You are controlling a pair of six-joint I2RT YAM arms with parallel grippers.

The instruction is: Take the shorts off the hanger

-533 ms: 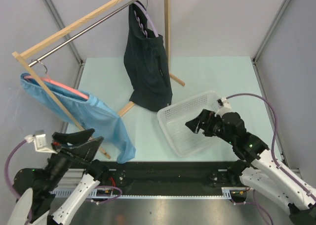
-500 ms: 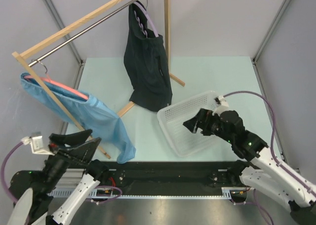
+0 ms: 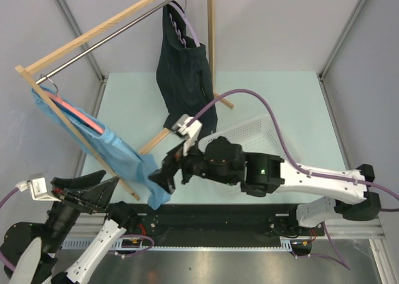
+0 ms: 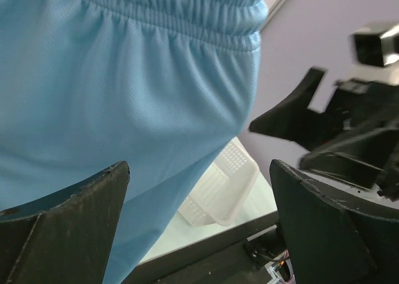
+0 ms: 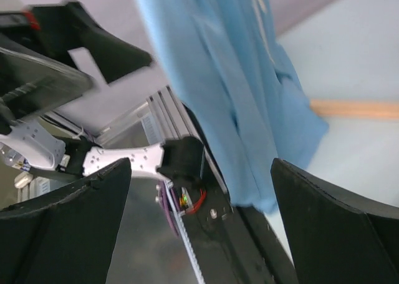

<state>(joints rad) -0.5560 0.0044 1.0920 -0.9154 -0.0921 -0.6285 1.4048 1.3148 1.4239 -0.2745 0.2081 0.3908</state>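
Observation:
My right gripper should next grab the near side of the blue shorts' waistband, below the pink hanger's end, to unhook the shorts and remove them.
The light sky-blue shorts (image 3: 121, 153) hang from a pink hanger (image 3: 78, 114) at the left end of the rail. The dark navy shorts (image 3: 187, 84) hang from a lilac hanger (image 3: 187, 31) at the rail's far end. My right gripper (image 3: 163, 176) is open, reaching left across the table, close to the blue shorts' lower hem. In the right wrist view (image 5: 199, 221) the blue cloth (image 5: 230, 97) hangs ahead of the jaws, not between them. My left gripper (image 3: 111, 176) is open, just left of the hem. In its wrist view (image 4: 199, 228) the blue shorts (image 4: 124, 97) fill the upper left.
A white mesh basket (image 3: 265, 129) lies at right of centre, partly hidden under my right arm; it also shows in the left wrist view (image 4: 218, 190). The wooden rack (image 3: 93, 31) crosses from left to the back, with a diagonal leg (image 3: 75, 131) and floor feet (image 3: 157, 140).
My right arm has swung from over the basket far to the left, up to the blue shorts' hem. The blue shorts and hanger now hang steeper. My left gripper has shifted slightly lower and left.

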